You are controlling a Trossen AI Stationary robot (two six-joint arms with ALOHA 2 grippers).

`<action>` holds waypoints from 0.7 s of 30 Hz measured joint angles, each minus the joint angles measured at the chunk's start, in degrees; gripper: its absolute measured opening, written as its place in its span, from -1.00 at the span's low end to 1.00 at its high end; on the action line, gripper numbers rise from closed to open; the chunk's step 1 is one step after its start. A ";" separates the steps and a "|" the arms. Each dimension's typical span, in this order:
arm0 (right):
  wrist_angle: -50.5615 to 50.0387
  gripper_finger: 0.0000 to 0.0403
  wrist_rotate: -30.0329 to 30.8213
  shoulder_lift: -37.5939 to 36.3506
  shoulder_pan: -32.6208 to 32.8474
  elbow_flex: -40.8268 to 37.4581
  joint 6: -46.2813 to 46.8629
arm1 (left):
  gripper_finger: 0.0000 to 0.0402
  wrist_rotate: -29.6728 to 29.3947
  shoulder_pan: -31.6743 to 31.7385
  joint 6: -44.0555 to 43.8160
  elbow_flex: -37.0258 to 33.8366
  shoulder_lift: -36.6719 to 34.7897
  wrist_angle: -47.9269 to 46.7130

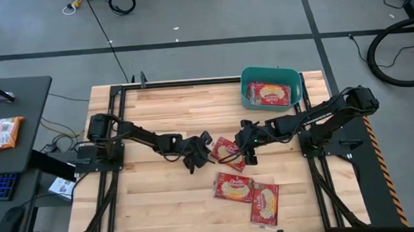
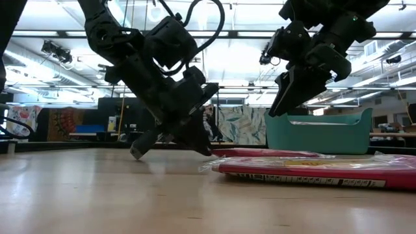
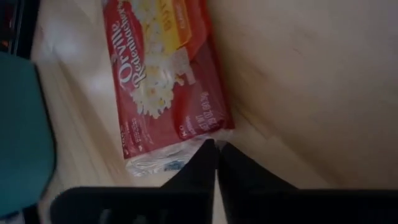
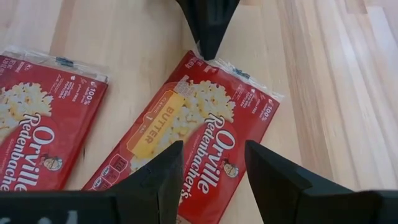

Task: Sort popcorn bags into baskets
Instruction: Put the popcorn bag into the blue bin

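Observation:
Next, my right gripper grabs the popcorn bag by its red printed body (image 1: 229, 152) to put it into the teal basket (image 1: 270, 87).
A red popcorn bag (image 1: 227, 149) lies flat mid-table between both grippers. My left gripper (image 1: 205, 148) is shut, low at the bag's left end, with its tips at the table (image 2: 207, 151). My right gripper (image 4: 211, 174) is open and hovers above the bag's (image 4: 186, 134) right part, raised clear in the low view (image 2: 289, 97). Two more bags (image 1: 233, 188) (image 1: 265, 202) lie flat nearer the table's near edge. The teal bin (image 1: 295, 82) stands at the far right and holds at least two bags (image 1: 268, 93). My left gripper meets the bag's crimped end seam (image 3: 186, 149) with its shut fingertips (image 4: 207, 46), coming slanting down from the table's left. Whether the seam is caught between the tips or only touched, I cannot tell. The bag lies flat on the table.
Bare wood lies to the table's left (image 1: 147, 199) and at its far middle. A dark side desk (image 1: 19, 106) beside the table's left carries a keyboard, a mouse and snack packets. Cables run across the floor beyond the far edge.

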 joint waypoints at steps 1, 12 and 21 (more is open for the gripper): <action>0.02 -0.13 0.00 0.00 0.00 0.00 0.00 | -0.95 -0.01 0.00 -1.59 0.00 0.00 0.18; 7.60 -0.13 5.99 0.00 5.61 0.00 -2.90 | -0.98 -0.76 1.59 -22.14 1.49 -5.97 0.66; 11.07 -0.13 15.97 0.00 10.29 0.04 -0.73 | -0.99 -0.80 2.36 -35.29 6.62 -8.06 -5.13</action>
